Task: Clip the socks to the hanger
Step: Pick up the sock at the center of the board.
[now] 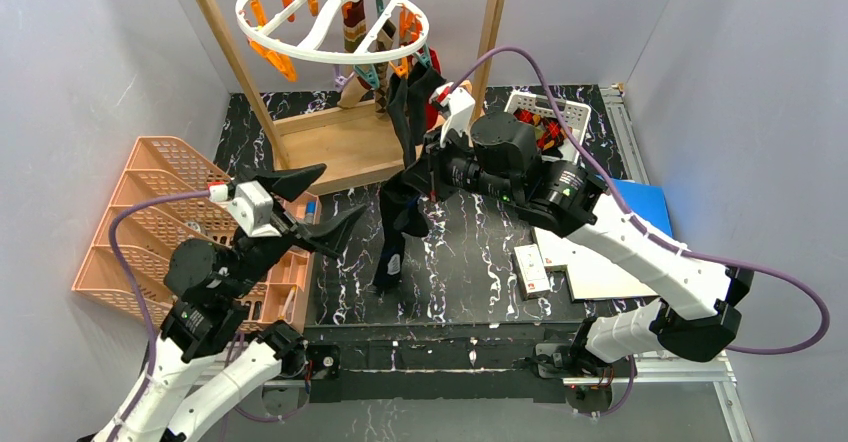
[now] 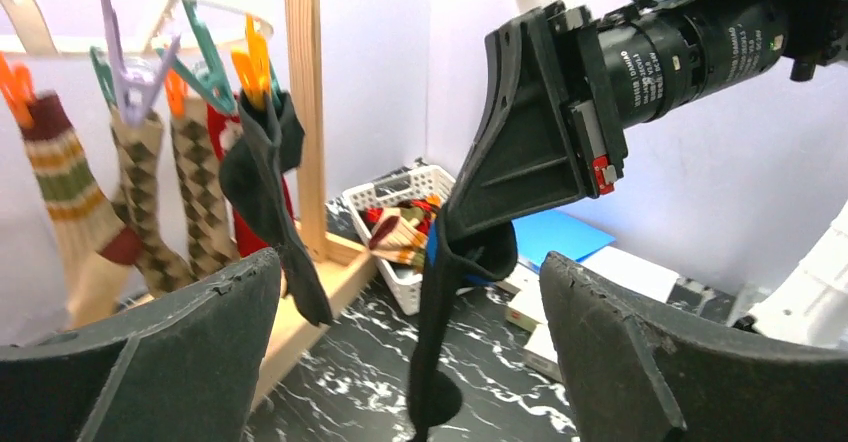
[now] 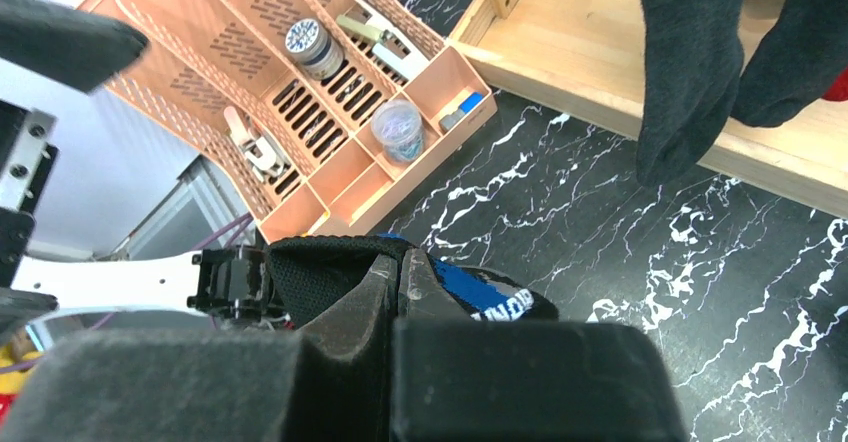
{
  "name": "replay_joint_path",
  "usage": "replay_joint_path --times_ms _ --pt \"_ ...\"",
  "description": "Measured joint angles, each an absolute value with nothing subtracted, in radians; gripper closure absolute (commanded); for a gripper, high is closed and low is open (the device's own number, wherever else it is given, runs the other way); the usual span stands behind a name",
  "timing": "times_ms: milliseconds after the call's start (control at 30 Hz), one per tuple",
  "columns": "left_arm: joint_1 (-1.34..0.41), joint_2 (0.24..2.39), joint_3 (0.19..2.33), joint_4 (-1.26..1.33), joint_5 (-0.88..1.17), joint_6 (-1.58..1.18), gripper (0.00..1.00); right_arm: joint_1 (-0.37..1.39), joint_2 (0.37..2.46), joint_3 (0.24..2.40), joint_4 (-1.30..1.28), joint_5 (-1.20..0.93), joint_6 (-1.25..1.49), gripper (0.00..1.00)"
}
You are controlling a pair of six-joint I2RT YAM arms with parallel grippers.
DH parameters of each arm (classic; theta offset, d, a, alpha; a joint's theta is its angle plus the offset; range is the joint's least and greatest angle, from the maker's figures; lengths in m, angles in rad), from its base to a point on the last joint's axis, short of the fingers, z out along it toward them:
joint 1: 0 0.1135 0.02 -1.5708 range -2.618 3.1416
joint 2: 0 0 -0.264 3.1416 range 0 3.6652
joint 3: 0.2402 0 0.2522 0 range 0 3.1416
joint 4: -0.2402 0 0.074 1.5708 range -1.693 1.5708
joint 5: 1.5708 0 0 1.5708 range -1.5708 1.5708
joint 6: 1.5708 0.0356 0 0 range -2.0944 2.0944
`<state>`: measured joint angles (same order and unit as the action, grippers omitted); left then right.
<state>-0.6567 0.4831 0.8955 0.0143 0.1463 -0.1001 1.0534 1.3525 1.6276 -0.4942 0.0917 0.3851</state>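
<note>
The left gripper grabs the black sock [image 2: 440,332] next by the cuff edge opposite my right gripper, which leaves the right gripper free for clipping to the hanger.
The white ring hanger [image 1: 330,24] hangs from the wooden frame with orange and teal clips. Striped, argyle, red and dark socks [image 2: 190,192] are clipped to it. My right gripper [image 1: 422,174] is shut on the cuff of a black sock with a blue band [image 1: 395,232], which dangles down to the table. In the right wrist view the shut gripper [image 3: 400,274] pinches that sock [image 3: 320,272]. My left gripper [image 1: 325,202] is open and empty. In its own view it [image 2: 410,352] brackets the hanging black sock [image 2: 440,332] from a short distance without touching it.
The wooden frame [image 1: 340,147] stands at the back. An orange organiser tray [image 1: 150,212] is at the left. A white lattice basket [image 1: 550,117] holding more socks is at the back right. A blue folder [image 1: 640,207] and white boxes [image 1: 532,267] lie at the right.
</note>
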Motion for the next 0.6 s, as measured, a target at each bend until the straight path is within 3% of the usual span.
replay_joint_path --times_ms 233,433,600 --pt "-0.657 0.586 0.991 -0.093 0.273 0.071 0.10 1.053 1.353 1.650 -0.546 0.020 0.348 0.99" --pt "-0.657 0.614 0.952 -0.171 0.331 0.163 0.19 1.053 1.353 1.676 -0.588 -0.038 0.309 0.99" --pt "-0.657 0.595 0.941 -0.183 0.368 0.237 0.40 1.053 1.353 1.679 -0.608 -0.062 0.284 0.99"
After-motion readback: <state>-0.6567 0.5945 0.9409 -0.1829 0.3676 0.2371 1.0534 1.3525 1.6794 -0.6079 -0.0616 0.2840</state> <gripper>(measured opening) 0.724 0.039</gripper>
